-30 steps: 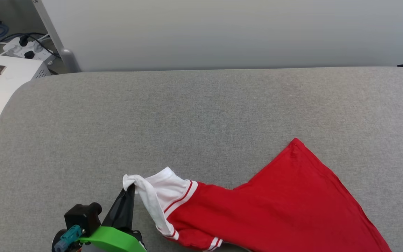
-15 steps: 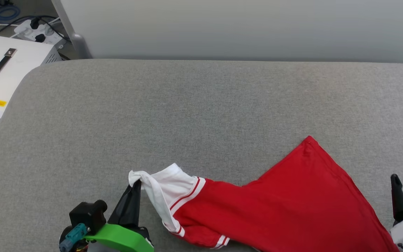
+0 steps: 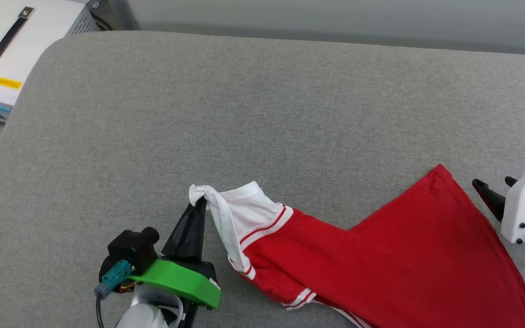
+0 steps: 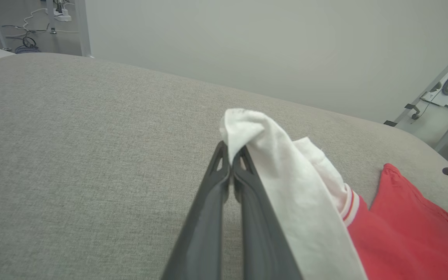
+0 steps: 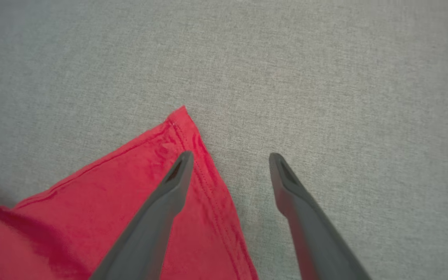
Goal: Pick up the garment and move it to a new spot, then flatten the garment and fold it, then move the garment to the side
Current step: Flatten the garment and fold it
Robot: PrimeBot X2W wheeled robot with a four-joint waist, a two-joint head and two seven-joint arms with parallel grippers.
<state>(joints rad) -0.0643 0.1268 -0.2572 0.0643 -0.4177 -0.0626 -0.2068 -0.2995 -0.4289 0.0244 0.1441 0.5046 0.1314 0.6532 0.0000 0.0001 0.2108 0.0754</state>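
My right gripper grabs the red garment by its hem corner [image 3: 439,170] next, to fold the garment lengthwise along with the held white sleeve [image 3: 218,207].
The garment [image 3: 381,255], red with a white sleeve and red-and-white striped trim, lies crumpled across the near right of the grey surface. My left gripper [image 3: 201,202] is shut on the tip of the white sleeve and holds it a little off the surface; the left wrist view shows the white cloth [image 4: 270,155] draped over the pinched fingers of that gripper [image 4: 230,149]. My right gripper [image 3: 492,182] stands open at the right, beside the garment's far red corner. In the right wrist view the right gripper [image 5: 230,156] has one finger over the red hem [image 5: 193,155] and the other over bare grey fabric.
The grey cushioned surface [image 3: 198,114] stretches wide to the left and back, with a rounded far-left corner. A white box with a black handle [image 3: 21,36] sits beyond that corner. A pale wall [image 4: 247,46] stands behind the far edge.
The head camera has tilted down and turned, shifting the whole picture. My right gripper has come into view at the right with its fingers open beside the red corner. The left gripper keeps the sleeve.
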